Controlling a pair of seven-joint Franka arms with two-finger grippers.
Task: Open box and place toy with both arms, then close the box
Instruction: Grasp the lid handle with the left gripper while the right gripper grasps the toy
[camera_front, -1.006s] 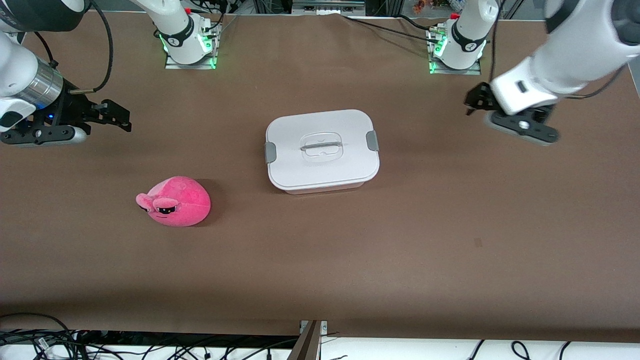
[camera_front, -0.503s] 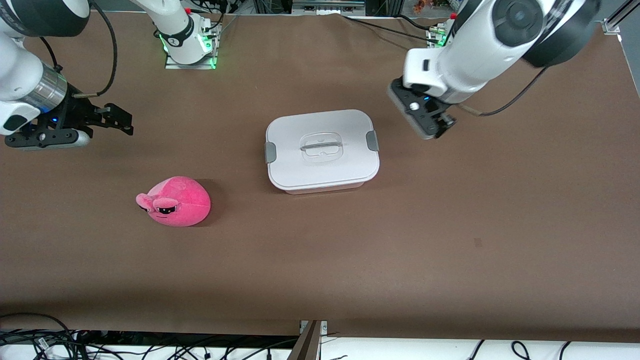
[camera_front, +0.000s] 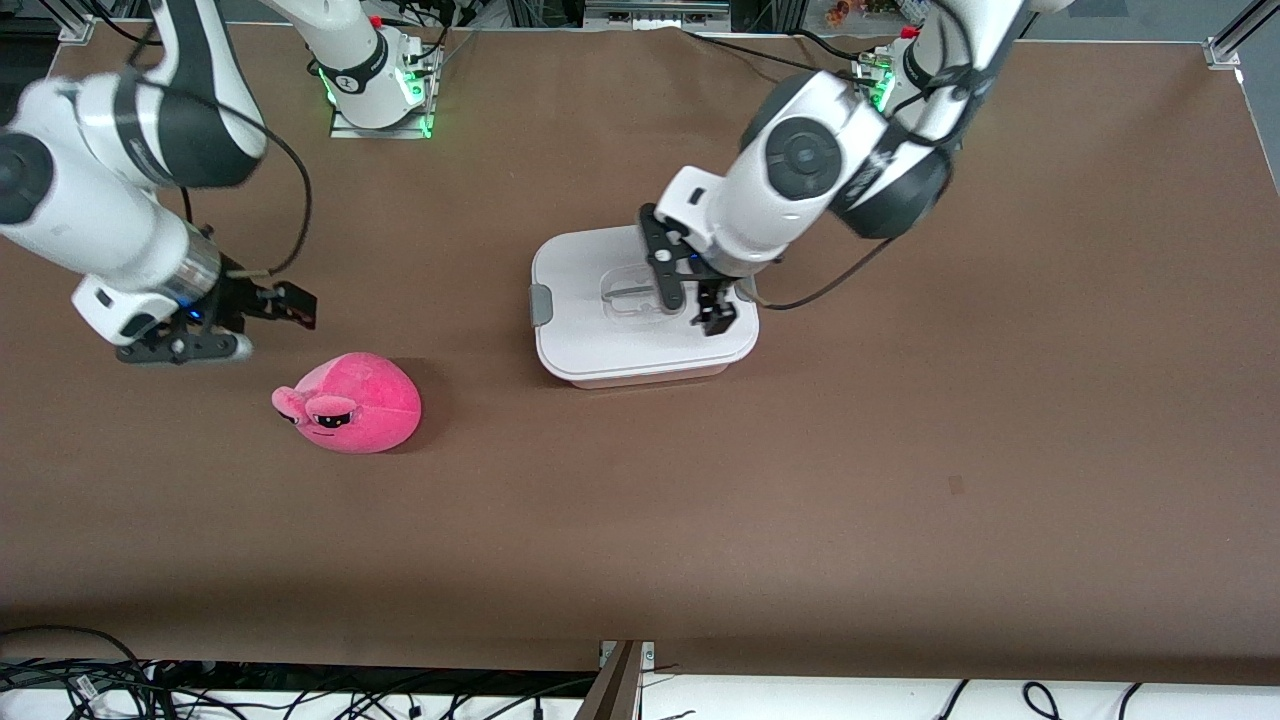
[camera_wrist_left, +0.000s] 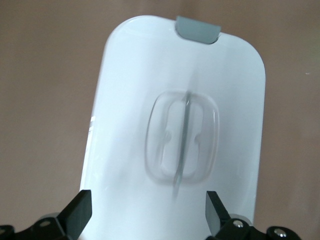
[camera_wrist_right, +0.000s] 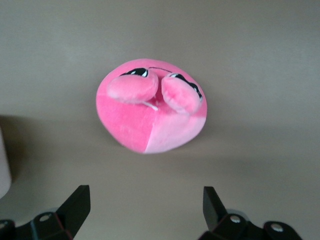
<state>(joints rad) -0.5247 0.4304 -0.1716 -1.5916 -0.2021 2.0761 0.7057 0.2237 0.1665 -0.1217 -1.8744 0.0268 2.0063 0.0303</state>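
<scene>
My left gripper should open the box for the pink toy (camera_front: 350, 405) by taking hold of the white lid by its clear recessed handle (camera_front: 632, 292).
The box (camera_front: 590, 255) sits mid-table, its white lid shut, with a grey clip (camera_front: 540, 303) at one end and a clear recessed handle (camera_front: 632, 292). My left gripper (camera_front: 692, 308) hangs open over the lid, at the end toward the left arm, with nothing between its fingers. The left wrist view shows the lid (camera_wrist_left: 130, 75), handle (camera_wrist_left: 182, 137) and a clip (camera_wrist_left: 197, 29) ahead of that gripper (camera_wrist_left: 148, 205). The pink toy (camera_front: 350, 405) lies on the table toward the right arm's end. My right gripper (camera_front: 285, 305) is open over the table beside it. The right wrist view shows the toy (camera_wrist_right: 150, 112) ahead of this gripper (camera_wrist_right: 145, 200).
The brown table cover (camera_front: 900, 450) spreads wide on all sides of the box and toy. Both arm bases (camera_front: 375, 90) (camera_front: 910, 100) stand along the edge farthest from the front camera. Cables (camera_front: 120, 680) hang below the near edge.
My left arm has swung in from the table's end and come down over the box lid. My right gripper has moved closer to the toy. Box and toy have not moved.
</scene>
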